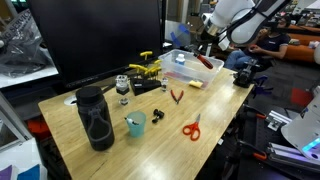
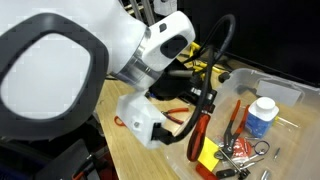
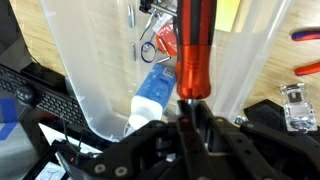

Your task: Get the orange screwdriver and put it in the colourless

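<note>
The red-orange handle hangs up at the clear plastic tub's rim, so I will lower the orange screwdriver before my gripper releases it.
My gripper is shut on the thin shaft of the orange screwdriver. The red-orange handle sticks out from the jaws, over the inside of the clear plastic tub. In both exterior views the gripper hangs above the tub, with the screwdriver pointing down into it. The handle hangs well above the tub floor.
The tub holds a white bottle with a blue label, a red-handled tool and small metal parts. On the table stand a black bottle, a teal cup, orange scissors, red pliers and yellow T-handle hex keys.
</note>
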Controlling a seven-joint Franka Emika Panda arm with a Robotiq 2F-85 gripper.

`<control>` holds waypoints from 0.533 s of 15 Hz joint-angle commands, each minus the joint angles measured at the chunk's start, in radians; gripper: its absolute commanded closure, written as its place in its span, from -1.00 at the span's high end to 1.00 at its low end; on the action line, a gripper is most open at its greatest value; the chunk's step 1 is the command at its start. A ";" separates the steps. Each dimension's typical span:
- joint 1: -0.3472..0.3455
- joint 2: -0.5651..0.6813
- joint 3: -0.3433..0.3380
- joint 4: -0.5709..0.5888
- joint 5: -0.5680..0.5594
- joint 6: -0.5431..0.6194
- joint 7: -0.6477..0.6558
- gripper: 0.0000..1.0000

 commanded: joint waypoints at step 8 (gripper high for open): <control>-0.363 -0.026 0.380 0.011 0.087 -0.012 -0.021 -0.94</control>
